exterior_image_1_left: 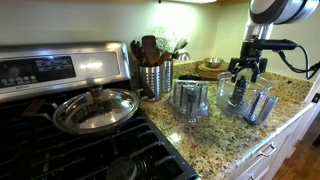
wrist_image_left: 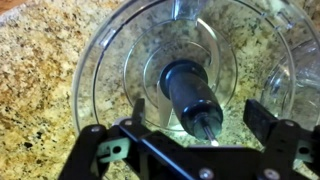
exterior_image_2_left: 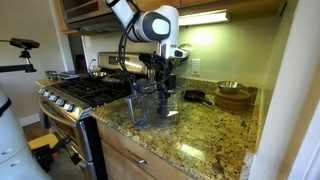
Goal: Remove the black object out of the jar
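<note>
My gripper closes on the black object next, since its fingers reach past the metal tip to either side of the black object's upper end (exterior_image_1_left: 240,86) (wrist_image_left: 198,106).
In the wrist view I look straight down into a clear round jar (wrist_image_left: 110,60) standing on the granite counter. A black cylindrical object (wrist_image_left: 190,92) with a thin metal tip stands upright in its centre. My gripper (wrist_image_left: 200,118) is open, with one finger on each side of the black object and not touching it. In both exterior views the gripper (exterior_image_1_left: 247,70) (exterior_image_2_left: 166,78) hangs just above the jar (exterior_image_1_left: 238,93) (exterior_image_2_left: 166,102). The black object inside is plain to see there.
Another clear container (exterior_image_1_left: 190,100) (exterior_image_2_left: 139,108) stands beside the jar, and a third clear piece (exterior_image_1_left: 259,105) lies close by. A stove with a lidded pan (exterior_image_1_left: 95,108), a metal utensil holder (exterior_image_1_left: 155,78) and round wooden boards (exterior_image_2_left: 233,96) are nearby. The counter edge (exterior_image_2_left: 150,150) is close.
</note>
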`<state>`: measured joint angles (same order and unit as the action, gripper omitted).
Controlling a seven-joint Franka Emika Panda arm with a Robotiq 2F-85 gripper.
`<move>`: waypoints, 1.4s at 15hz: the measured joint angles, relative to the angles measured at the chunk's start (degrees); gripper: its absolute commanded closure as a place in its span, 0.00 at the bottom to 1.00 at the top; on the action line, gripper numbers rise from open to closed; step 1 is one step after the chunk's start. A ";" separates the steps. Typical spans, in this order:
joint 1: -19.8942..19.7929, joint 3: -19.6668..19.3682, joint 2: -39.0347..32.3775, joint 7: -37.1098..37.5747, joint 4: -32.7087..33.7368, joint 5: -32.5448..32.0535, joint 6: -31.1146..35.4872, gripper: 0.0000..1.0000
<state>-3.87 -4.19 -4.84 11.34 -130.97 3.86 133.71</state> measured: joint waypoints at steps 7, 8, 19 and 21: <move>0.00 -0.02 -0.11 -0.20 0.00 1.20 0.00 0.74; 0.00 -0.02 -0.11 -0.22 0.00 1.27 0.00 0.80; 0.03 0.04 1.21 -0.32 0.05 0.96 -1.02 0.81; 0.03 0.08 2.85 -0.32 0.05 0.75 -2.46 0.81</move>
<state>-3.84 -4.12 -1.99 11.02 -130.92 4.62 131.25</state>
